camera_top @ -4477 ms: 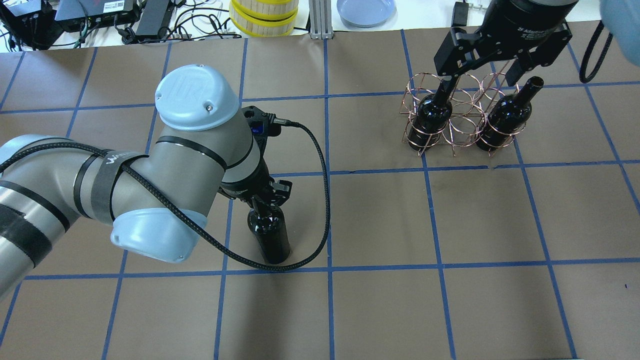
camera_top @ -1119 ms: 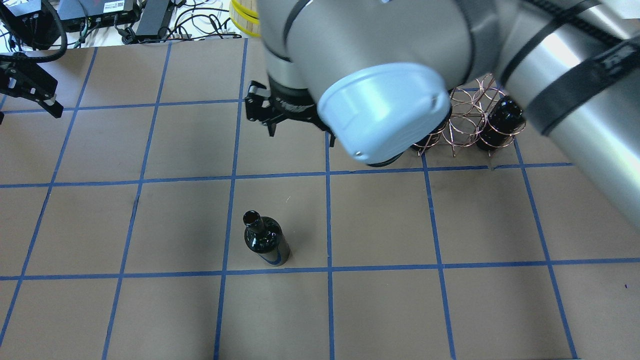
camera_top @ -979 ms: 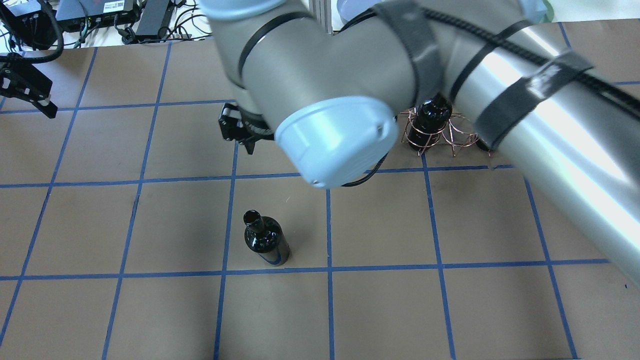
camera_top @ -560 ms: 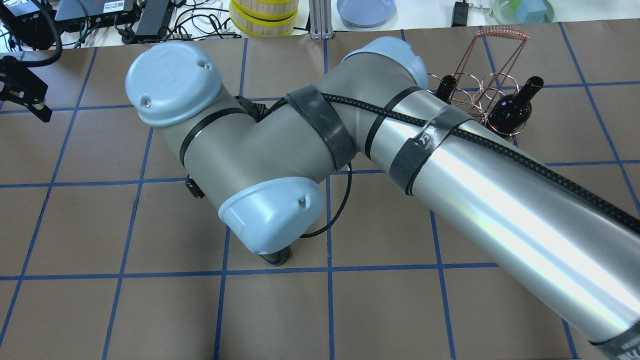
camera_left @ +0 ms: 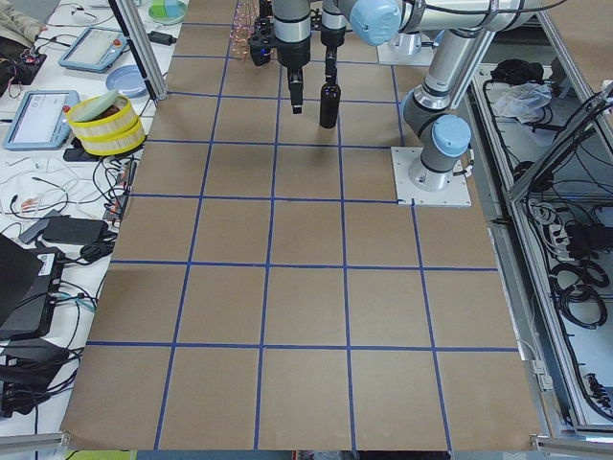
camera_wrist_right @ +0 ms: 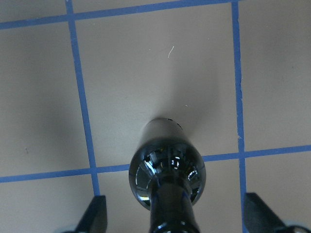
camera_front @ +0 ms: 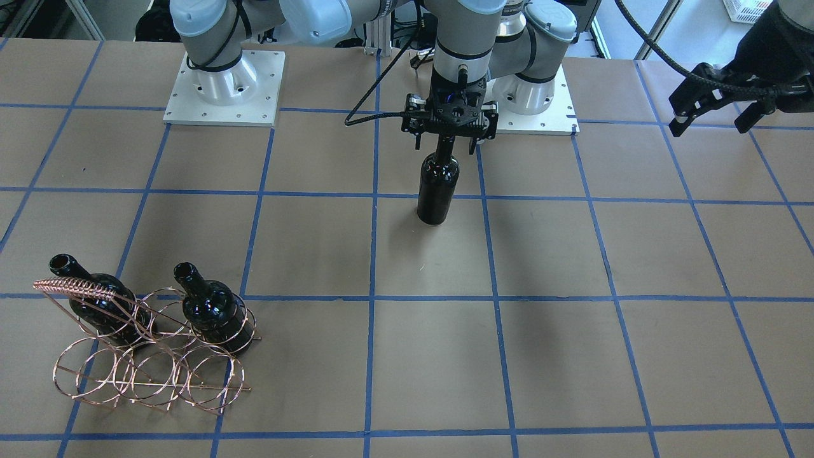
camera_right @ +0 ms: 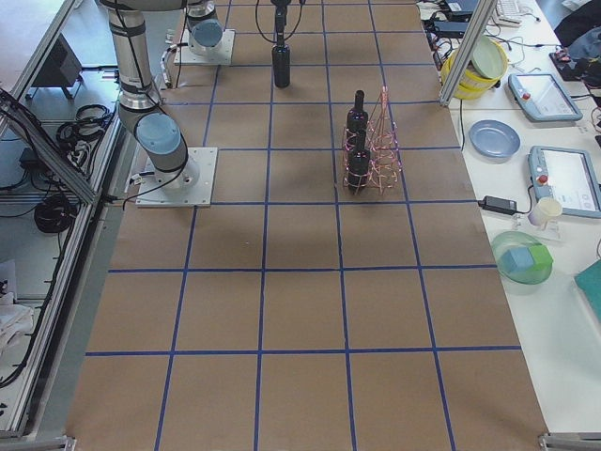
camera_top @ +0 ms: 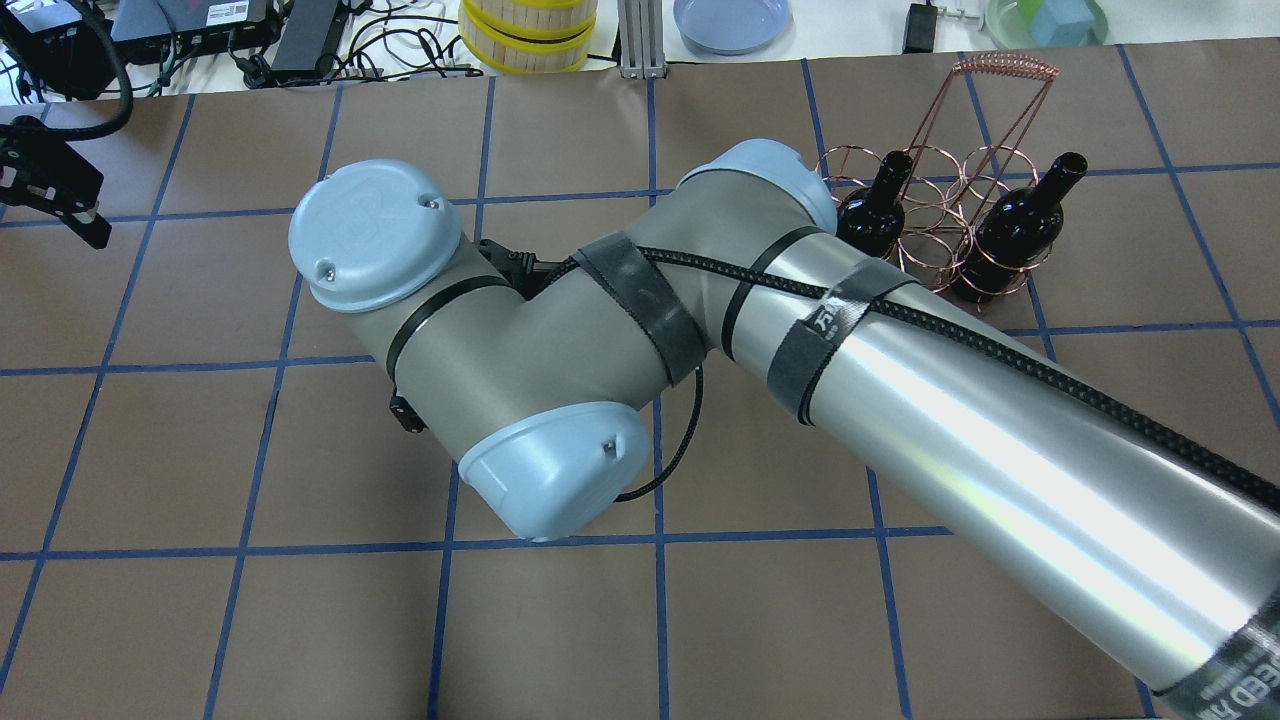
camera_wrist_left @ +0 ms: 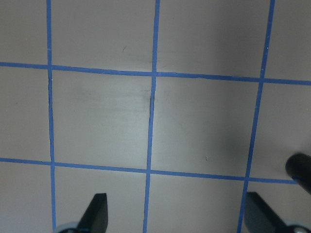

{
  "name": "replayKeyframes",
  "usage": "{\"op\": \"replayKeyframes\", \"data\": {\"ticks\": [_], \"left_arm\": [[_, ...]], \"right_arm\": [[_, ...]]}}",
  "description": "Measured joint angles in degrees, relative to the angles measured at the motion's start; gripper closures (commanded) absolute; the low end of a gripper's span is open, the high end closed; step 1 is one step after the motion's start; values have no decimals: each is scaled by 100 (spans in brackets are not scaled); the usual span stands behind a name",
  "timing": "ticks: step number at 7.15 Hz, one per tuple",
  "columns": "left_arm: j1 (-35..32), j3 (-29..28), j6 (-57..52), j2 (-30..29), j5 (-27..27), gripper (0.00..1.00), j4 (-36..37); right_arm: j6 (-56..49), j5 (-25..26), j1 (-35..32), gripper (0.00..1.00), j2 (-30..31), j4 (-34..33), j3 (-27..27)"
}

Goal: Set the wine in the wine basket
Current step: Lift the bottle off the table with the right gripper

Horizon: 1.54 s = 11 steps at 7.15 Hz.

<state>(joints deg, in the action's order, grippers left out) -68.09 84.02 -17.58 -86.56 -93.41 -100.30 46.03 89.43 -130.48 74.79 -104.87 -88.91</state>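
Note:
I will next grab the wine bottle by its narrow neck [camera_front: 444,147] with my right gripper, because the glass widens into a broad, round body [camera_front: 438,189] below it.
A near-black wine bottle [camera_front: 437,191] stands upright on the brown gridded table, near the robot's base. My right gripper [camera_front: 446,146] is open, with its fingers on either side of the bottle's neck; the right wrist view shows the bottle [camera_wrist_right: 167,174] between the spread fingers [camera_wrist_right: 96,214]. In the overhead view my right arm hides this bottle. The copper wire wine basket [camera_front: 146,356] [camera_top: 935,215] stands far off with two bottles [camera_top: 870,215] [camera_top: 1015,235] in it. My left gripper [camera_front: 709,124] [camera_top: 60,195] is open and empty at the table's far left side.
Yellow-rimmed round containers [camera_top: 528,35] and a blue plate [camera_top: 730,20] sit beyond the table's far edge. The two arm base plates [camera_front: 222,89] [camera_front: 534,95] stand close behind the bottle. A dark shape [camera_wrist_left: 301,170] shows at the left wrist view's right edge.
My left gripper has let go of the standing bottle and drawn back to the far left. My right arm has swung from the basket across to over that bottle.

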Motion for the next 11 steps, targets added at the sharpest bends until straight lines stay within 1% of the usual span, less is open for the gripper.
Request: {"op": "replayKeyframes", "data": {"ticks": [2, 4, 5, 6, 7, 8, 9, 11], "left_arm": [[-2, 1, -3, 7, 6, 0, -8], [-2, 1, -8, 8, 3, 0, -13], [-2, 1, -9, 11, 11, 0, -5], [-3, 1, -9, 14, 21, 0, 4], [-3, 1, -9, 15, 24, 0, 6], [-9, 1, -7, 16, 27, 0, 2], [-27, 1, -3, 19, 33, 0, -3], [-171, 1, 31, 47, 49, 0, -7]], "right_arm": [[16, -10, -3, 52, 22, -137, -55], [36, -27, -3, 59, 27, -142, -63], [53, -29, -3, 65, 30, -133, -64], [88, -30, -3, 66, 36, -124, -64], [165, -32, -3, 71, 40, -119, -65], [250, -35, -6, 83, 45, -120, -64], [291, -34, -8, 100, 49, -123, -60], [334, -76, -2, 100, 76, -125, -37]]}}
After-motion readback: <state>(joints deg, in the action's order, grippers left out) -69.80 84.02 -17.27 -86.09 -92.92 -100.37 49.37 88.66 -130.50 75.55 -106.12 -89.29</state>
